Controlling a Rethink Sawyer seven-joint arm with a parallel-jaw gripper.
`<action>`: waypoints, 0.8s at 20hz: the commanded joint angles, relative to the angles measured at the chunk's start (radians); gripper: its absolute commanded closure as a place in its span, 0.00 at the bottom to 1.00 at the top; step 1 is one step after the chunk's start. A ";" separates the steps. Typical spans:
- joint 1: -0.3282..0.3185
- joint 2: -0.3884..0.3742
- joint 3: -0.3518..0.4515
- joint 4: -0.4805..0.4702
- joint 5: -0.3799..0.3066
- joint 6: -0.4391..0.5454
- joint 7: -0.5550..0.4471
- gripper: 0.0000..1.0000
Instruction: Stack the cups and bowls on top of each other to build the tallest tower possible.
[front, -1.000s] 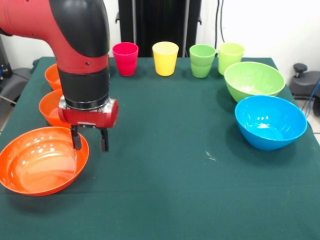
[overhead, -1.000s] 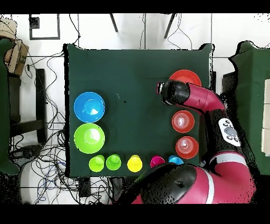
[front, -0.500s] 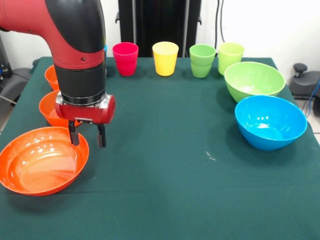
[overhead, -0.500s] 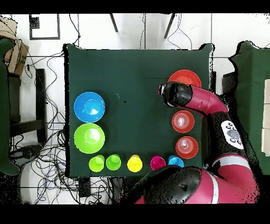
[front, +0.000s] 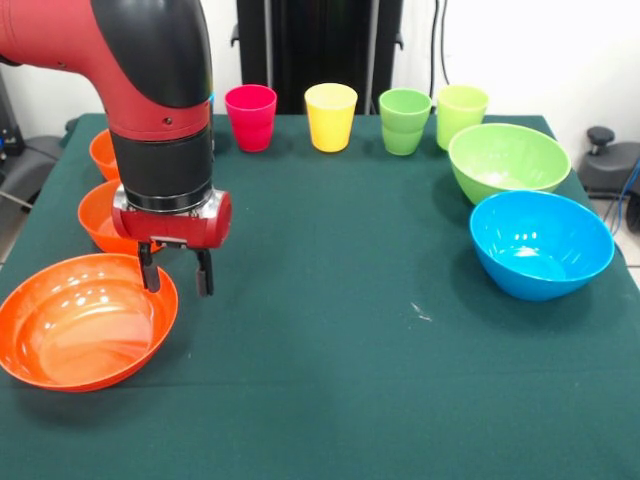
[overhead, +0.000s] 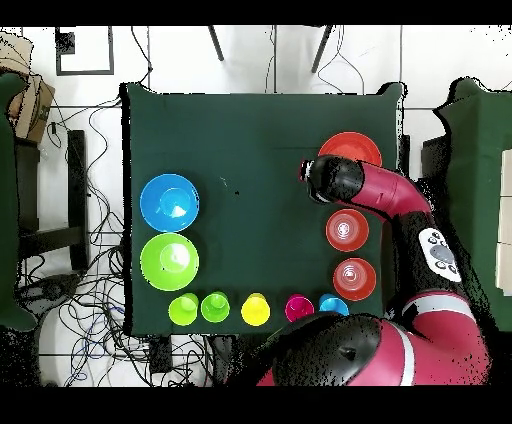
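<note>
The opening of the wide orange bowl (front: 85, 320) is much wider than my open fingers. My gripper needs to grip this bowl by its thin rim (front: 175, 287) next.
My gripper (front: 177, 283) is open and empty, fingers pointing down, just above the right rim of the wide orange bowl (front: 85, 320). Two small orange bowls (front: 98, 215) (front: 101, 152) stand behind it, partly hidden by the arm. Pink (front: 250, 117), yellow (front: 330, 116) and two light green cups (front: 404, 121) (front: 460, 112) line the far edge. The sky blue cup (overhead: 333, 304) is mostly hidden by the arm in the front view. The lime green bowl (front: 507, 160) and the blue bowl (front: 540, 243) stand at the right. No tower is in view.
The dark green table cloth (front: 340, 330) covers the whole table. In the overhead view the arm (overhead: 385, 195) reaches past the two small orange bowls (overhead: 347, 230) to the wide orange bowl (overhead: 352, 148). Cables and chairs surround the table.
Over the last second my gripper rose a little and shifted slightly toward the small orange bowls. It stays open. Nothing on the table has moved.
</note>
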 joint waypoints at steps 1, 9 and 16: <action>0.005 0.055 0.074 0.025 -0.111 -0.096 -0.055 0.00; -0.016 0.088 0.078 0.010 -0.137 -0.122 -0.078 0.00; -0.034 0.109 0.096 -0.011 -0.148 -0.112 -0.095 0.00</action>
